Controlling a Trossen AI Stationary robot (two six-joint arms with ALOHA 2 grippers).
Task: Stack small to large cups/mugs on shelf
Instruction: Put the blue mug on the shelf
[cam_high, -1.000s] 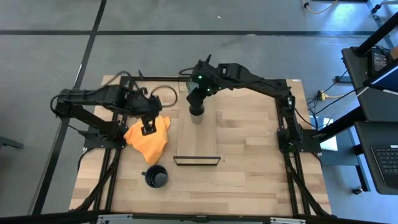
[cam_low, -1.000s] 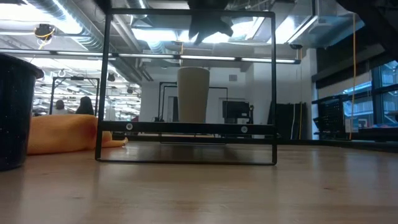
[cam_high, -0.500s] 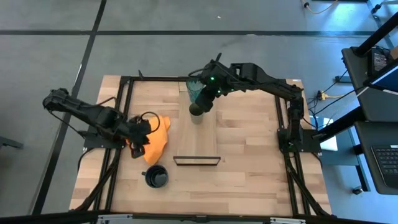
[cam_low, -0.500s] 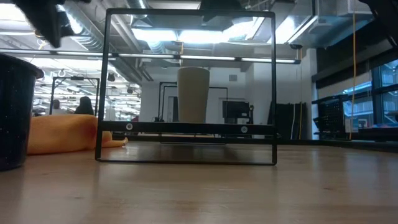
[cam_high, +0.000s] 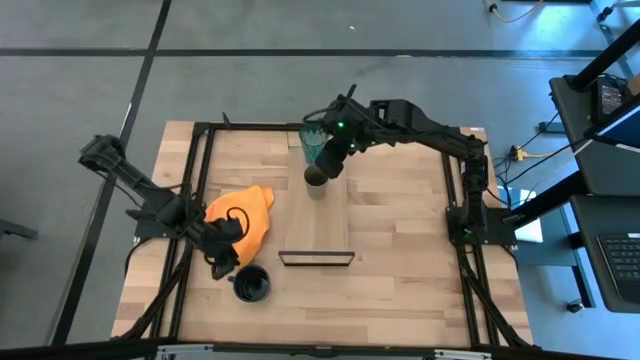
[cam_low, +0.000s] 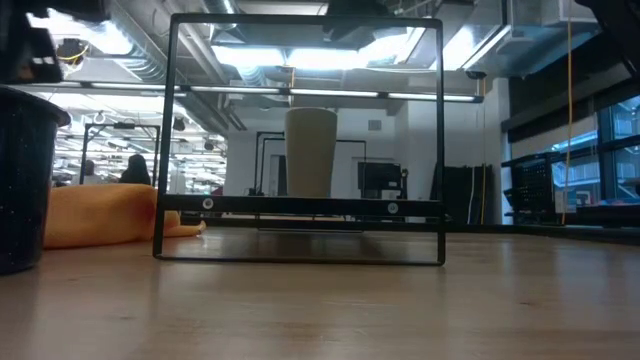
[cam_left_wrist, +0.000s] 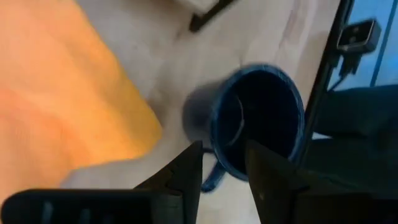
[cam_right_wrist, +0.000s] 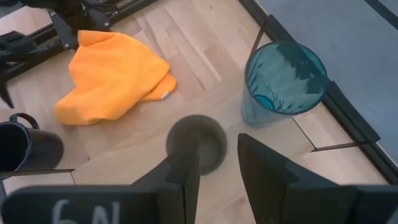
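Note:
I should next pick up the navy mug with my left gripper by its rim (cam_high: 241, 281) beside the handle, to line it up with the olive-brown cup on the shelf.
The small olive-brown cup (cam_high: 316, 178) stands upright around the middle of the light-wood shelf plank (cam_high: 318, 225). The plank's dark metal frame (cam_low: 300, 140) is at its near end. The teal tumbler (cam_high: 312, 147) stands on the plank just beyond the olive cup. The navy mug (cam_high: 252, 284) stands near the front left. My right gripper (cam_right_wrist: 217, 165) hangs open above the olive cup (cam_right_wrist: 198, 142) and beside the tumbler (cam_right_wrist: 283, 81). My left gripper (cam_left_wrist: 224, 171) is open and empty, just short of the mug (cam_left_wrist: 261, 124), on its handle side.
An orange cloth (cam_high: 240, 215) lies crumpled on the table left of the plank, between the left arm and the shelf. The black table frame (cam_high: 200, 180) runs along the left and far edges. Bare wood lies right of the plank.
My left gripper has left the orange cloth and swung toward the table's near edge, ending beside the navy mug. My right gripper has drawn up and a little toward the far right, away from the olive cup, which stays upright on the plank.

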